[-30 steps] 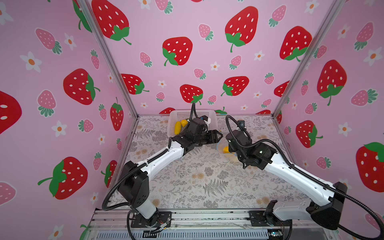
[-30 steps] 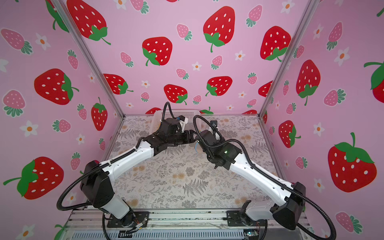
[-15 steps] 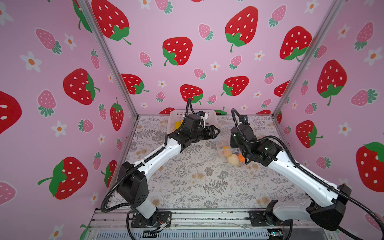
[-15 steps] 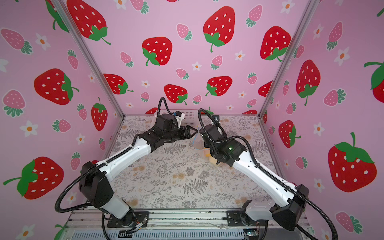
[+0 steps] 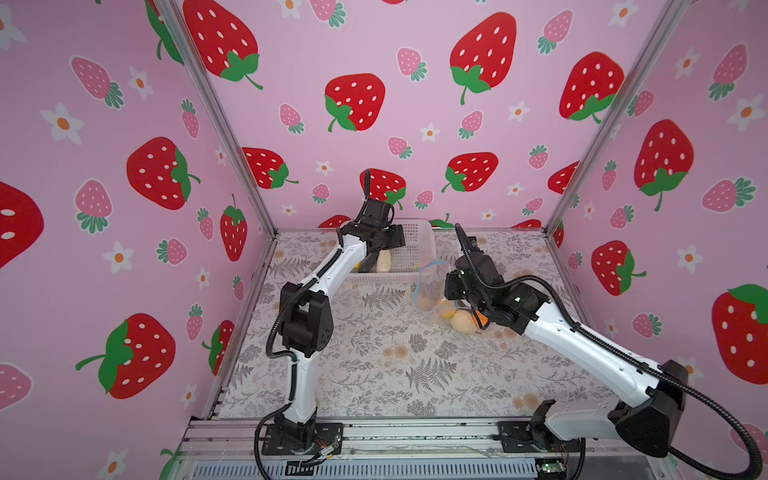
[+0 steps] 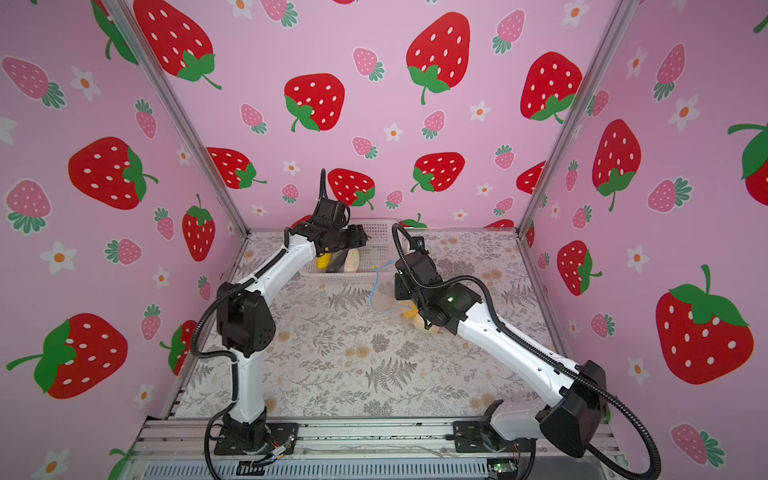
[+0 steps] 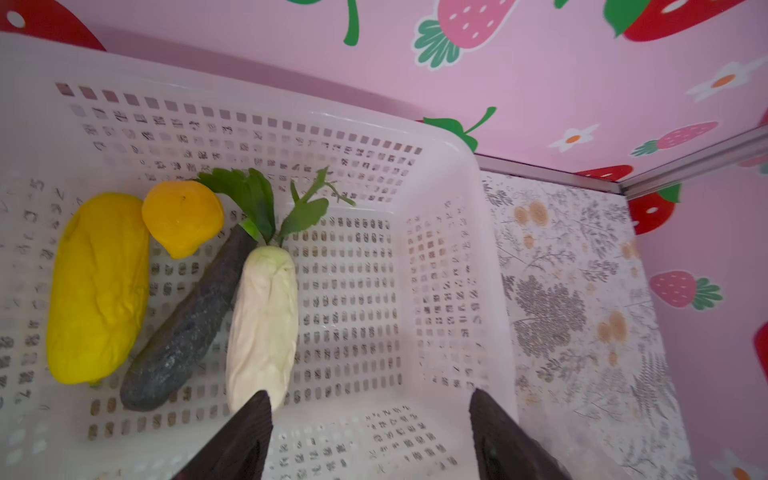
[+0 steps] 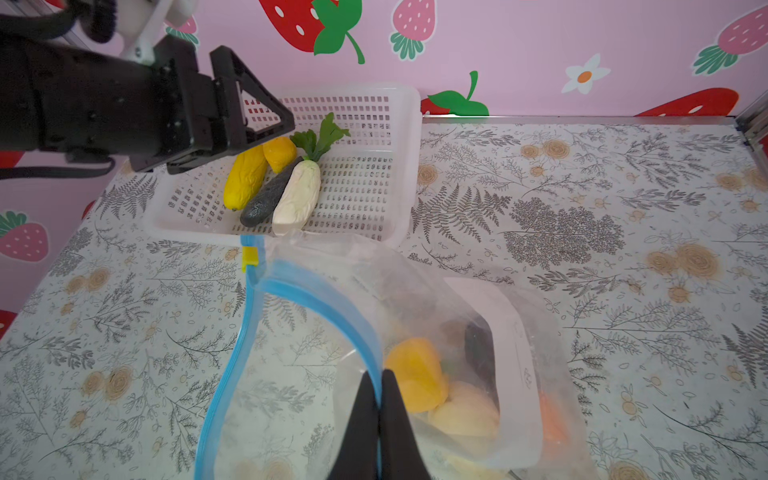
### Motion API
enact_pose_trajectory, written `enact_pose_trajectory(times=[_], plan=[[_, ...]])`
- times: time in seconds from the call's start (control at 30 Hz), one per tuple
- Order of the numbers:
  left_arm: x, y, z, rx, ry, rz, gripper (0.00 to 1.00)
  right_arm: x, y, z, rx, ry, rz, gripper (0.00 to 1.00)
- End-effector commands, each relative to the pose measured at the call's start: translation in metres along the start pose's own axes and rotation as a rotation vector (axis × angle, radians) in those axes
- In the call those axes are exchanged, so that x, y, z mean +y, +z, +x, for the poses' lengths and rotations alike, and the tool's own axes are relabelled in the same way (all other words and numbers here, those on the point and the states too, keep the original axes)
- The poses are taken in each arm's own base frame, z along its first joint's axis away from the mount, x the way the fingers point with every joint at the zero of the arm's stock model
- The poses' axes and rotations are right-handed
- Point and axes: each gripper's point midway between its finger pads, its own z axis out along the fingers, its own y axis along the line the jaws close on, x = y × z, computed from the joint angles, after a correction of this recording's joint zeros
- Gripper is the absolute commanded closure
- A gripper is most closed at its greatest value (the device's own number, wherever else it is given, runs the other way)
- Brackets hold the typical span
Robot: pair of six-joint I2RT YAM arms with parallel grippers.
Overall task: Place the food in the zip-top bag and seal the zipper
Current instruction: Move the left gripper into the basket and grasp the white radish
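Note:
The bare end of the radish should go into the zip-top bag first, so next I need to grab the white radish (image 7: 264, 324) across its body near the leafy end with my left gripper.
The clear zip-top bag (image 8: 436, 299) lies open on the table, and my right gripper (image 8: 378, 376) is shut on one side of its light-blue zipper (image 8: 249, 316). The yellow slider (image 8: 249, 255) sits at the zipper's far end. Inside the bag are a yellow-orange piece (image 8: 415, 374), a beige ball (image 8: 465, 411) and a dark piece. My left gripper (image 7: 370, 399) hangs open and empty over the white basket (image 7: 453, 257). In the basket lie yellow corn (image 7: 97, 286), an orange piece (image 7: 183, 216), a dark piece (image 7: 187, 328) and the white radish (image 7: 264, 324). One left fingertip is near the radish's end.
In both top views the basket (image 5: 419, 245) stands against the back wall, with the bag (image 5: 432, 286) just in front of its right corner. Pink strawberry walls close in the back and both sides. The floral tabletop (image 5: 374, 353) lies in front.
My left gripper has left the bag's mouth and swung back over the basket, opening wider. My right gripper, still shut on the zipper, has moved the bag's mouth slightly to the left.

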Motion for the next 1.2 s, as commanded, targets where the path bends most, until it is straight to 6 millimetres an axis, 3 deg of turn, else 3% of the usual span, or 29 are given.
enact_pose_trajectory(times=[0.0, 0.23, 0.4, 0.53, 0.63, 0.8, 1.17], plan=[[0.033, 0.016, 0.014, 0.116, 0.068, -0.147, 0.23, 0.000, 0.008, 0.002, 0.008, 0.009, -0.027, 1.00], [0.044, 0.057, 0.005, 0.094, 0.069, -0.130, 0.22, -0.004, 0.017, 0.004, 0.024, 0.016, -0.045, 1.00], [0.046, 0.077, 0.008, 0.095, 0.067, -0.092, 0.21, 0.009, 0.030, 0.013, 0.059, 0.037, -0.106, 1.00], [0.048, 0.087, 0.015, 0.110, 0.074, -0.091, 0.20, 0.022, 0.038, 0.025, 0.107, 0.060, -0.168, 1.00], [0.050, 0.092, 0.017, 0.108, 0.079, -0.095, 0.20, 0.027, 0.040, 0.023, 0.094, 0.074, -0.193, 1.00], [0.052, 0.102, 0.012, 0.078, 0.096, -0.099, 0.22, 0.029, 0.041, 0.025, 0.102, 0.085, -0.203, 1.00], [0.061, 0.125, 0.023, 0.088, 0.104, -0.115, 0.29, 0.026, 0.042, 0.027, 0.110, 0.080, -0.185, 1.00]])
